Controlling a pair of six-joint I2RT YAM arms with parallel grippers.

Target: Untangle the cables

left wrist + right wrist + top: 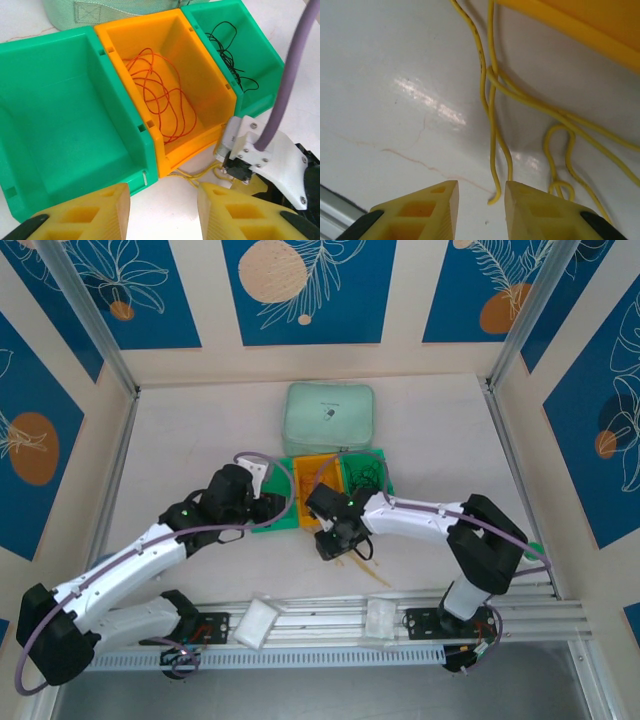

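Observation:
I will pick up the yellow cable's loose end point(495, 197) with my right gripper next. The crossing will come up along with it, still crossed.
The orange cable point(160, 102) lies looped inside the orange bin point(210, 80). A black cable point(227, 55) rests in the green bin point(260, 45) to its right. The yellow cable point(492, 120) is spread on the white table in front of the orange bin, also seen as the yellow cable point(200, 175) and yellow cable point(358, 562). My right gripper point(481, 200) hovers low over it, open, with one loose cable end lying between the fingertips, not pinched. My left gripper point(162, 210) is open and holds nothing, near the front of the empty left green bin point(60, 125).
A mint-green zip pouch point(330, 415) lies behind the three bins. My right gripper's body point(265, 160) sits close to my left fingers. An aluminium rail point(330, 625) with two white pads runs along the near edge. Frame posts stand at the back corners.

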